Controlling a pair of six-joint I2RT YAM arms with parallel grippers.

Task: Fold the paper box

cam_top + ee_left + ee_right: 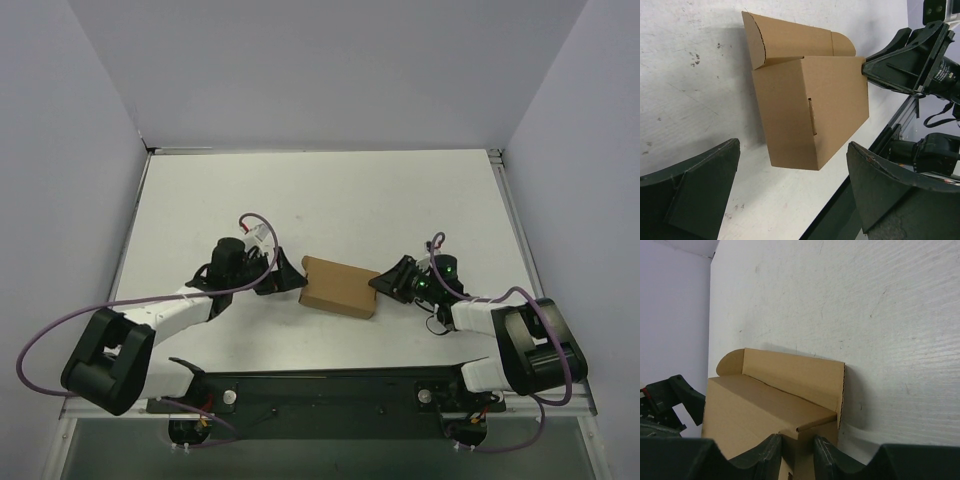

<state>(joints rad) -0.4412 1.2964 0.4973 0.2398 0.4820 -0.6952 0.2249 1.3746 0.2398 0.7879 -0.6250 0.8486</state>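
I need to grab the paper box's loose end (709, 401) next with my left gripper, across its long sides, so that the lid flap (790, 375) stays free to fold.
The paper box (340, 286) is a brown cardboard box lying on the white table (300, 200) between the two arms. One long lid flap (790, 375) stands up along its far side. My left gripper (290, 272) is wide open just off the box's left end, and in the left wrist view its fingers (700, 185) are apart from the box (810, 110). My right gripper (385, 283) is at the right end. Its jaws are narrowly open, and its fingertips (765, 452) flank a strip of the box's end wall (797, 445).
The black base rail (320, 385) runs along the table's near edge, in front of the box. Purple cables (40, 340) loop off both arms. Grey walls enclose the table on the left, back and right.
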